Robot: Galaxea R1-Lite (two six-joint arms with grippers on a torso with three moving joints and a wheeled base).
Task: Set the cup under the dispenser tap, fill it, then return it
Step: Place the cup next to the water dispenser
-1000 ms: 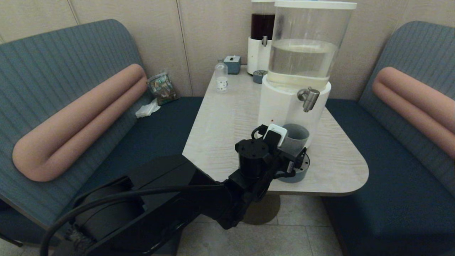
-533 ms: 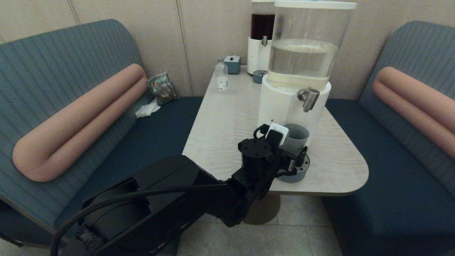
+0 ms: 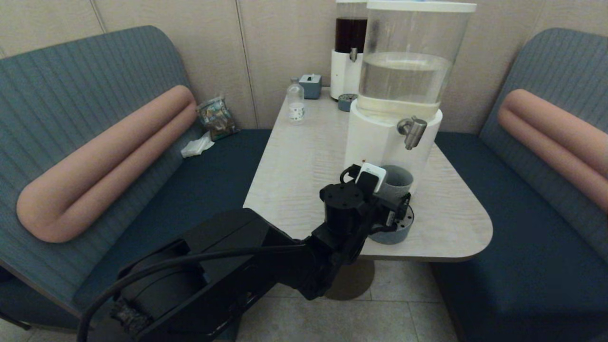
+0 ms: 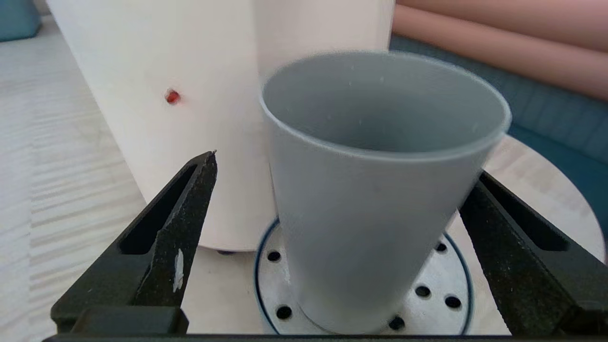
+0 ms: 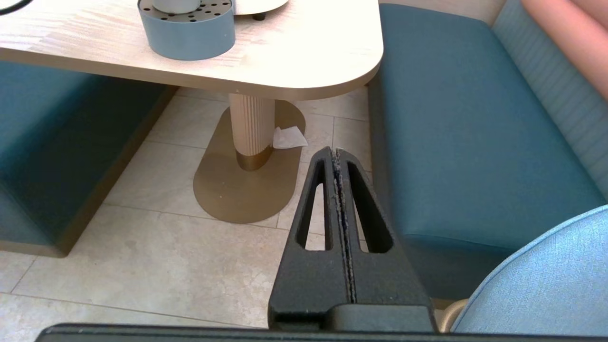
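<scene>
My left gripper grabs the cup by its side (image 3: 393, 194) next, to return it from the perforated tray (image 3: 401, 231).
The grey-blue cup (image 3: 398, 182) (image 4: 375, 190) stands upright on the round perforated tray (image 3: 401, 231) (image 4: 456, 285), against the big dispenser's white base (image 3: 375, 142) and below its metal tap (image 3: 412, 131). My left gripper (image 3: 387, 202) (image 4: 342, 171) is open with a finger on each side of the cup. One finger (image 4: 190, 199) stands clear of the cup wall and the other (image 4: 498, 223) is close against it. The cup's inside shows plain grey. My right gripper (image 5: 336, 153) is shut on nothing, parked low over the floor beside the table.
At the back of the table (image 3: 294, 166) stand a slimmer dark-tank dispenser (image 3: 349, 52), a small clear bottle (image 3: 296, 102), a small grey box (image 3: 310, 85) and a second small tray (image 3: 347, 101). Blue benches flank the table. The table's rounded front edge lies just beyond the tray.
My left arm has edged slightly forward and to the right, bringing the gripper closer round the cup. The cup and tray have not moved.
</scene>
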